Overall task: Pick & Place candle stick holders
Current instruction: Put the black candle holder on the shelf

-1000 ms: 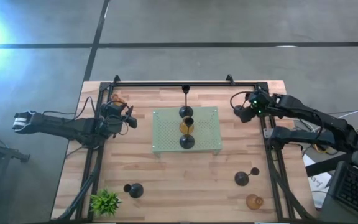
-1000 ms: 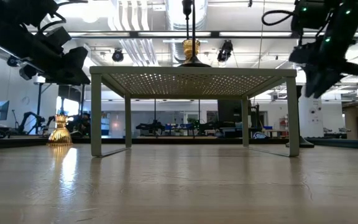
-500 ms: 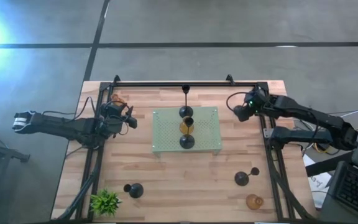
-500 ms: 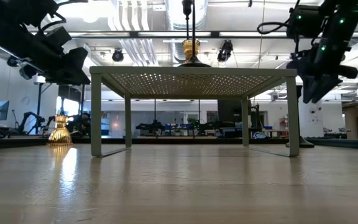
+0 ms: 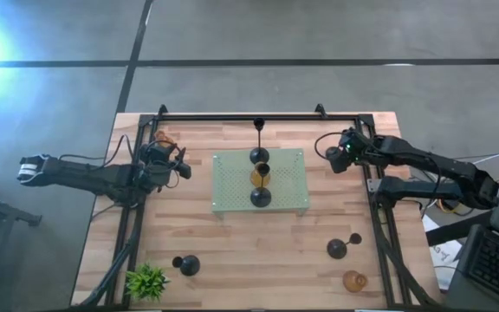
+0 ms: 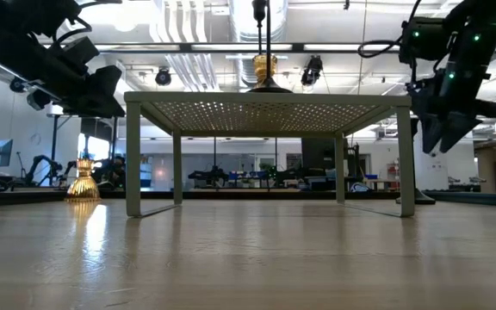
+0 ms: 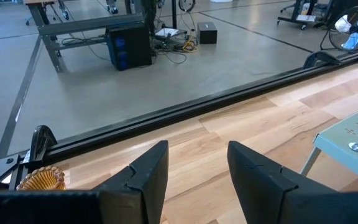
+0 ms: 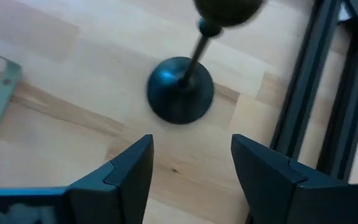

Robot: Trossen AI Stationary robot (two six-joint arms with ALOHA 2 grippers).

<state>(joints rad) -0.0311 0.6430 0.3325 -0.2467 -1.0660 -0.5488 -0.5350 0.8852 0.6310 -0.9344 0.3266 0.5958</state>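
The right gripper picks up the black candle stick holder by its stem just below the cup next, to place it on the pale green shelf (image 5: 288,165).
My right gripper (image 8: 188,171) hangs open over the table's far right, pointing down. Beyond its fingertips stands a black candle stick holder (image 8: 180,90) on its round dome base, its stem slanting up to the cup (image 8: 229,7); nothing is between the fingers. My left gripper (image 7: 194,168) waits open and empty at the far left (image 5: 180,165). The pale green perforated shelf (image 5: 288,165) carries two black holders (image 5: 259,156) (image 5: 260,198) with an amber one (image 5: 261,174) between them. The rear black holder (image 5: 259,126) stands near the back edge of the shelf.
Near the front stand black holders (image 5: 186,264) (image 5: 337,250), an amber holder (image 5: 353,280) and a small green plant (image 5: 145,282). Another amber holder (image 7: 39,179) sits at the far left by the black frame rail (image 5: 258,115). Bare wood lies in front of the shelf.
My right gripper has sunk a little and shifted slightly toward the shelf, staying above the far right of the table. The left arm and the holders have kept still.
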